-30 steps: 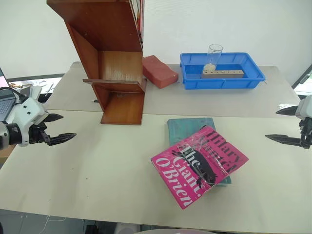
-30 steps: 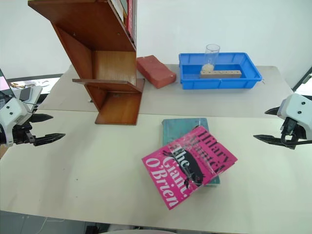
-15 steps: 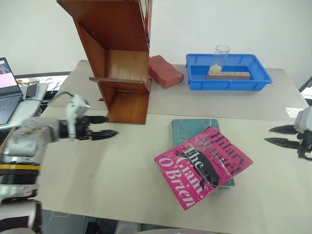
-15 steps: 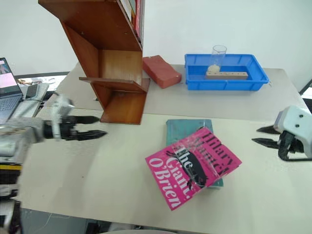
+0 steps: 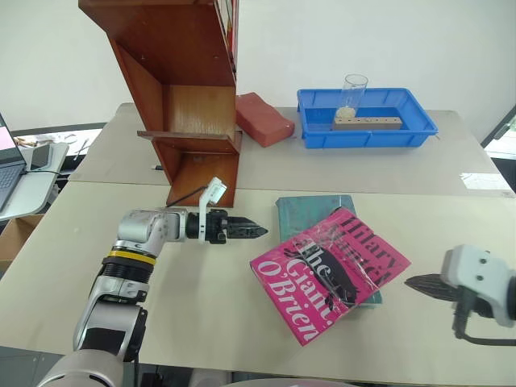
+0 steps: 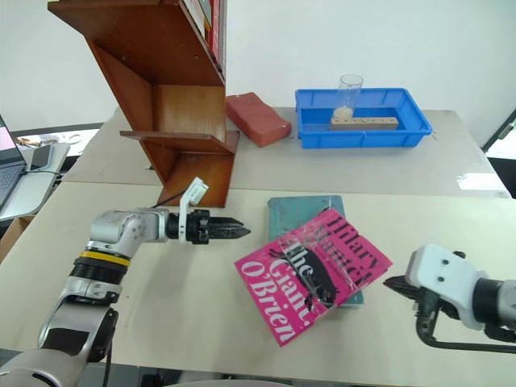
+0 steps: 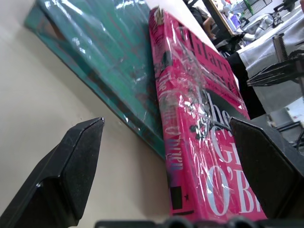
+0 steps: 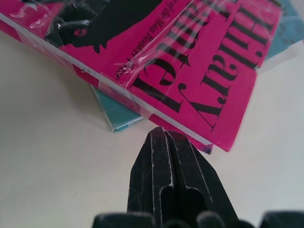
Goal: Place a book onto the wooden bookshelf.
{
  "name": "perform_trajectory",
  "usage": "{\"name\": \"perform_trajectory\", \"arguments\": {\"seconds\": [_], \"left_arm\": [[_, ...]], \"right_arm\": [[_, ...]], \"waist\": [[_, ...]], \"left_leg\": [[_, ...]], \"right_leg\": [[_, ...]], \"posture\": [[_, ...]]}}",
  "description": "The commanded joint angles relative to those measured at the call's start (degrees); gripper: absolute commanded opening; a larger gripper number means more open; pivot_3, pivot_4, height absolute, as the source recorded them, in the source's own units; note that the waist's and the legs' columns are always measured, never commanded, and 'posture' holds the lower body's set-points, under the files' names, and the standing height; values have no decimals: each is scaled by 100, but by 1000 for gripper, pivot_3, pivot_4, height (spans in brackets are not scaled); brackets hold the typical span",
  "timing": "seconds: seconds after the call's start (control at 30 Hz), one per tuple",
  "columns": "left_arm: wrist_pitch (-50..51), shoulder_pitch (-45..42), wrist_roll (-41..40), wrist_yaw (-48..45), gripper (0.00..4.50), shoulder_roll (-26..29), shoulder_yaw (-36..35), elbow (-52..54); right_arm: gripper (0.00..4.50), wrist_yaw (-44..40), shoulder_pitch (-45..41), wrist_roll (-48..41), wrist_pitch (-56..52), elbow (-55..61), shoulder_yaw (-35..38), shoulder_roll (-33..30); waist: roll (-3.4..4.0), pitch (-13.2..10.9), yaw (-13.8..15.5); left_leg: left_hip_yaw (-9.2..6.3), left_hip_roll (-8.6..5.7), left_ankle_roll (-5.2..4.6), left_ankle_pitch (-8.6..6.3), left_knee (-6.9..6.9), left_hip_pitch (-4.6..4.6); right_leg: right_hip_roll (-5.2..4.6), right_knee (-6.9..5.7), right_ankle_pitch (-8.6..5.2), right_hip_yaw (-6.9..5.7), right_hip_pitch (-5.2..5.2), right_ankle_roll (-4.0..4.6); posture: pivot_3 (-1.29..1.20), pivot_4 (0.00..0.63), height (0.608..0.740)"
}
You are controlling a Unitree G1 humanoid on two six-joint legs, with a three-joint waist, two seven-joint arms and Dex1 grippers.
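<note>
The left gripper isn't ready to close on the pink book's spine (image 5: 278, 302) yet and needs to move toward it first: the fingers stop short of it, with bare table between them.
The pink book (image 5: 330, 274) lies tilted on the table, wrapped in glossy plastic, partly on top of a teal book (image 5: 310, 208). My left gripper (image 5: 258, 231) reaches in level from the left, open, its tips just short of the pink book's left edge. In the left wrist view its two fingers (image 7: 71, 161) stand wide apart with the book's spine (image 7: 173, 142) between and beyond them. Shut and empty, my right gripper (image 6: 391, 284) points at the book's right corner; its closed tip (image 8: 164, 133) sits just off that corner. The wooden bookshelf (image 5: 185, 97) stands at the back left.
A red brick (image 5: 264, 118) lies beside the shelf's base. At the back right a blue tray (image 5: 367, 139) holds a clear cup (image 5: 352, 93) and a wooden block (image 5: 368, 122). A laptop (image 5: 6, 161) sits on a side table at far left.
My left arm swung from the table's left edge across to the pink book, still open. My right gripper shut and dropped down toward the book's right corner.
</note>
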State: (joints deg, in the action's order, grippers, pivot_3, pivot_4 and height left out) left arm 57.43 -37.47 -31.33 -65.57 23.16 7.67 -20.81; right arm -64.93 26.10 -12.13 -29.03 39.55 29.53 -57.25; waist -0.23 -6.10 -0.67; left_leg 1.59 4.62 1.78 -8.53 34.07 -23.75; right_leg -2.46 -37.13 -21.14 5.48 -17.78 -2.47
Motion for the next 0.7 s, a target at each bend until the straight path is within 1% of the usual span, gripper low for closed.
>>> {"name": "perform_trajectory", "arguments": {"seconds": [0.03, 0.2, 0.43, 0.53, 0.7], "left_arm": [[-103, -25, 48, -50, 4500, -164, 131, -32], [-3, 108, 12, 62, 4500, -360, 139, 5], [363, 498, -200, 315, 4500, -572, 17, 218], [616, 652, -394, 548, 4500, -741, -202, 431], [979, 694, -861, 1067, 4500, -988, -990, 611]], "right_arm": [[44, 254, -192, 230, 228, -167, -383, -31], [44, 387, -667, 231, 387, -447, -782, -44], [44, 583, -1919, 249, 506, -973, -1743, 32], [44, 616, -2304, 288, 582, -1182, -2096, 60], [44, 621, -2656, 297, 708, -1408, -2420, 88]], "waist": [[-1, -1, 14], [-1, -1, 19], [0, 0, -1], [1, 0, 20], [0, 0, 66]], "left_leg": [[0, -2, 0, 0, 1, -2], [-2, -3, 0, 0, 4, -4], [-6, -3, 0, 0, -1, 0], [-6, -4, 0, 0, 0, 0], [-7, -4, 0, 0, 5, 0]], "right_leg": [[-1, 0, 0, 0, 0, 0], [-1, 1, 0, 1, -6, 0], [1, 0, 5, 1, 4, 8], [0, 2, 10, 0, 8, 17], [-1, 2, 10, 0, 13, 16]], "posture": [[0, 150, 673], [0, 150, 673], [0, 150, 673], [0, 150, 673], [0, 150, 673]]}}
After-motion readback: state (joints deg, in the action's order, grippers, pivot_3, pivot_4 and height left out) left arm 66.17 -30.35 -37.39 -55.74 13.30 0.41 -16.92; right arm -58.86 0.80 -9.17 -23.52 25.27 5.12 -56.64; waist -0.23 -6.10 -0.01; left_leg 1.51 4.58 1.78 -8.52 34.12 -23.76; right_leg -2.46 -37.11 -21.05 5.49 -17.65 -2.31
